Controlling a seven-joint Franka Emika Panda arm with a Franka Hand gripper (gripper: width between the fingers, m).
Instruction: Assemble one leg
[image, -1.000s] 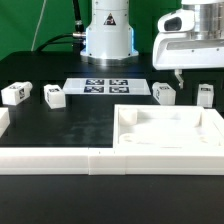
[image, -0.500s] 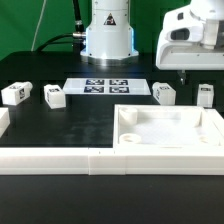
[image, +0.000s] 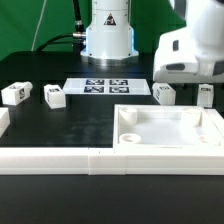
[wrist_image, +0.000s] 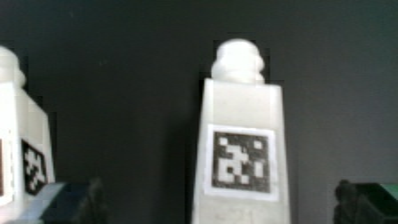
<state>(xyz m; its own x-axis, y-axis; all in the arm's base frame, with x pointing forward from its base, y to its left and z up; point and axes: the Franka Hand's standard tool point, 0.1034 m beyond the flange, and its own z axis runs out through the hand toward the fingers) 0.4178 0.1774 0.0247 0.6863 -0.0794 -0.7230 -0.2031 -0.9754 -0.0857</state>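
Observation:
My gripper should next grab the leg by its tagged body (image: 205, 97) (wrist_image: 240, 165), so that the knobbed end stays free for the panel.
Four white legs with tags lie on the black table in the exterior view: two at the left (image: 14, 93) (image: 54, 96) and two at the right (image: 165, 93) (image: 205, 95). My gripper (image: 184, 76) hangs low over the two right legs, with its fingers hidden by the white hand. In the wrist view, one leg (wrist_image: 240, 130) lies lengthwise between the dark fingertips (wrist_image: 68, 200), tag facing up. The gripper (wrist_image: 217, 200) is open and not touching the leg. A second leg (wrist_image: 18, 130) shows at the edge of that view.
The large white square panel (image: 170, 140) with raised rim lies at the front right, just before the right legs. The marker board (image: 105, 86) lies by the robot base. A white fence (image: 60, 160) runs along the front and left.
The hand has come down and forward over the right pair of legs and looks larger in the exterior view. The legs and panel have not moved.

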